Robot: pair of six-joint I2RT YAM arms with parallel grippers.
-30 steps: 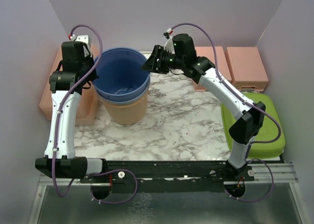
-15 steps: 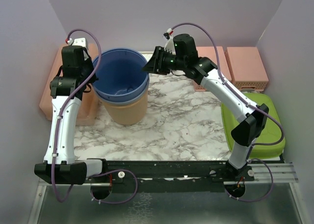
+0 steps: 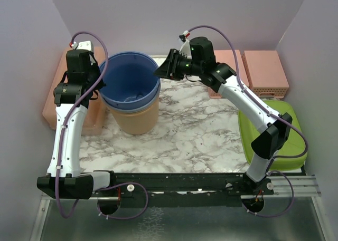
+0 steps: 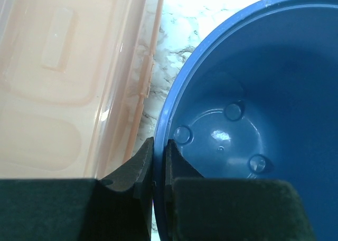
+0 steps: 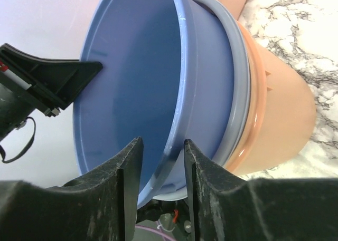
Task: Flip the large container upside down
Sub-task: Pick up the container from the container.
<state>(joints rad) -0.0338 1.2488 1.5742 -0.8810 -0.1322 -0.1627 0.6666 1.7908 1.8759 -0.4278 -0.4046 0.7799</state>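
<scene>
I should open my left gripper now. The blue container's lower part sits inside the grey and orange containers, so the blue container would stay nested.
The large blue container [image 3: 129, 80] stands upright, nested in a grey container and an orange one [image 3: 138, 119] at the back left of the marble table. My left gripper [image 3: 100, 84] is shut on the blue rim's left side; in the left wrist view [image 4: 158, 142] one jaw is outside and one inside the blue container [image 4: 237, 83]. My right gripper [image 3: 158, 71] is open at the rim's right side; in the right wrist view [image 5: 162, 142] its jaws straddle the blue container's [image 5: 132, 77] rim with gaps on both sides.
A peach lidded box [image 3: 92, 112] lies just left of the stack and fills the left of the left wrist view [image 4: 63, 67]. Two pink boxes [image 3: 266, 72] sit at the back right, a green lid [image 3: 288, 133] at the right. The grey rim [image 5: 240, 93] and orange wall [image 5: 274, 109] show under the blue one.
My left arm shifted slightly left at first, still on the rim. My right wrist crept a little right and up. The container stack has not moved.
</scene>
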